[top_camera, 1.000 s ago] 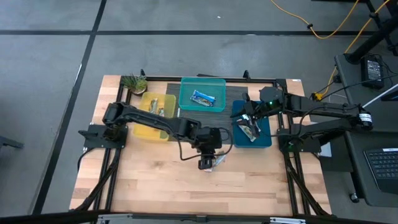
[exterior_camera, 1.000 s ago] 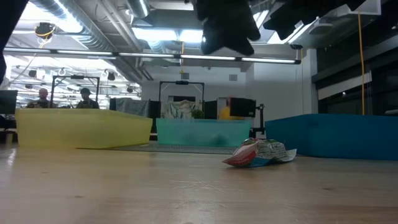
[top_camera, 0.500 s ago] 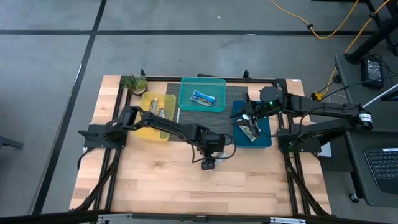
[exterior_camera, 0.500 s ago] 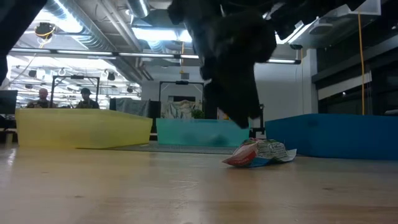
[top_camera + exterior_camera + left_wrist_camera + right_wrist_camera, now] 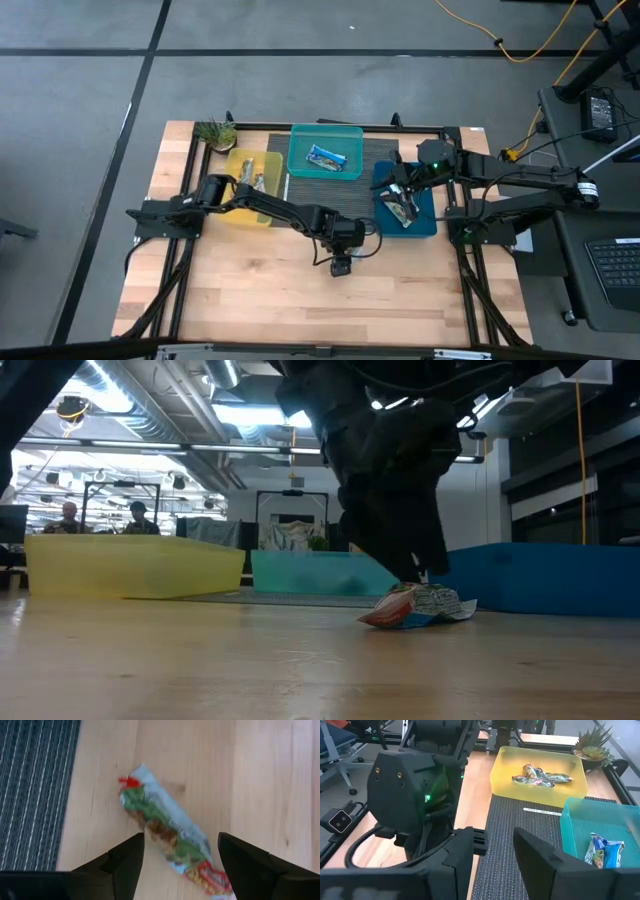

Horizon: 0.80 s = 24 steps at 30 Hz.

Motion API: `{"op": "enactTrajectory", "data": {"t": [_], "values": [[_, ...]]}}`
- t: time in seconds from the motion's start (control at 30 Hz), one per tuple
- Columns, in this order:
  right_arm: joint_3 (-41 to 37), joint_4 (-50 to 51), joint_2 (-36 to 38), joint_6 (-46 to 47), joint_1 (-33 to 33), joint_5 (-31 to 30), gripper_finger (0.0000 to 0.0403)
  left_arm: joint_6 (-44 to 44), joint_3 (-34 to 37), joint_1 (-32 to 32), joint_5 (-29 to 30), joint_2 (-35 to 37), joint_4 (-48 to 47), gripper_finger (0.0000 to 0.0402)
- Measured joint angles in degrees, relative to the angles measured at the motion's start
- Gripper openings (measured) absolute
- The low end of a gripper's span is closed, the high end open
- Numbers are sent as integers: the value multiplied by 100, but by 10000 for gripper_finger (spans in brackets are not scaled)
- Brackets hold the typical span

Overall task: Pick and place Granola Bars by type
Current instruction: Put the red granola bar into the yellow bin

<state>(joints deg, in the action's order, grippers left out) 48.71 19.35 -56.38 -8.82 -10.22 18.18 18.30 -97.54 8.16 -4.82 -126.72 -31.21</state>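
Observation:
I will next pick up the granola bar by its green middle [image 5: 172,838] with my left gripper, to sort it into the yellow bin.
One granola bar [image 5: 167,837], in a green, red and pale blue wrapper, lies flat on the wooden table near its middle; the low view shows this bar [image 5: 415,607] as well. My left gripper [image 5: 182,845] is open and low over it, one finger on either side; no touch shows. From above, the left gripper [image 5: 341,266] hides the bar. My right gripper [image 5: 492,845] is open and holds nothing. It hangs still over the blue bin [image 5: 430,225], which holds bars [image 5: 402,210].
The yellow bin [image 5: 252,185] holds bars [image 5: 540,776], and the teal bin [image 5: 325,150] holds a blue-white bar [image 5: 326,156]. Both bins stand toward the far edge, beside a dark striped mat [image 5: 375,150]. A small plant [image 5: 215,133] stands at the far left corner. Bare wood lies toward the near edge.
My left gripper has come down from high above the table to just over the bar, shifting slightly toward the table's right and near edges. The bar has stayed where it lay. In the high view the gripper now covers it.

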Motion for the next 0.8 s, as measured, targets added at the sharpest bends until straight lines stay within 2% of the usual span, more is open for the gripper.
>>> {"op": "enactTrajectory", "data": {"t": [0.3, 0.5, 0.63, 0.8], "values": [[0, 24, 0, -61, 0, 2, 143, 198, 4, -2, 15, -131, 72, 241], [0, 24, 0, -68, 0, 2, 143, 289, 4, 0, -47, -290, 138, 218], [0, 28, 0, -55, 0, 1, 143, 500, 0, -2, -24, -288, 68, 178], [0, 25, 0, -54, 2, 3, 143, 726, -42, -18, -83, -256, -85, 94]]}}
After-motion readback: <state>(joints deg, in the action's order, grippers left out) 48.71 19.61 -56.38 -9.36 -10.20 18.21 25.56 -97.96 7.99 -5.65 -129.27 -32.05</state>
